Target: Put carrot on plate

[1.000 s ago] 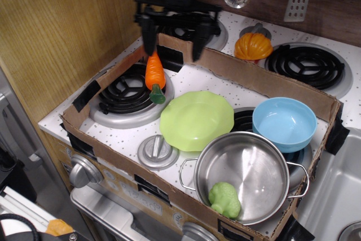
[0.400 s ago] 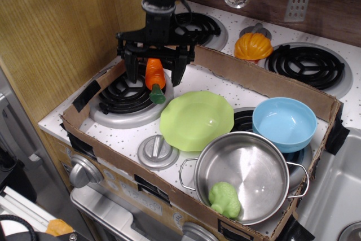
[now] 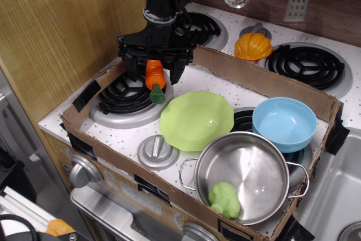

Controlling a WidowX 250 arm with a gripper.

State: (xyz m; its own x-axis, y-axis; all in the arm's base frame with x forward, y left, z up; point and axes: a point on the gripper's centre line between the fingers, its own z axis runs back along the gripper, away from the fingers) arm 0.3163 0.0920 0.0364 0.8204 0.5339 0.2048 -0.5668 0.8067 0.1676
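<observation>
The gripper grabs the carrot by its orange body (image 3: 154, 74) next. Then it puts the carrot on the lime-green plate (image 3: 196, 119).
The orange carrot (image 3: 154, 77) lies on the front-left burner (image 3: 127, 97), with its dark green stem end pointing toward the front right. My gripper (image 3: 154, 71) is open and low over the carrot. One black finger (image 3: 133, 69) stands on its left and the other on its right, apart from its sides. The lime-green scalloped plate (image 3: 196, 119) lies empty just to the right of and in front of the carrot.
A cardboard wall (image 3: 254, 80) fences the front stove area. A steel pot (image 3: 248, 176) holding a green toy (image 3: 225, 198) sits front right, with a light blue bowl (image 3: 284, 123) behind it. An orange pumpkin toy (image 3: 253, 46) sits behind the wall. A round grey knob (image 3: 157, 150) lies in front of the plate.
The gripper came down and to the left until its open fingers straddled the carrot. It has barely moved in the last half second. The carrot has not moved.
</observation>
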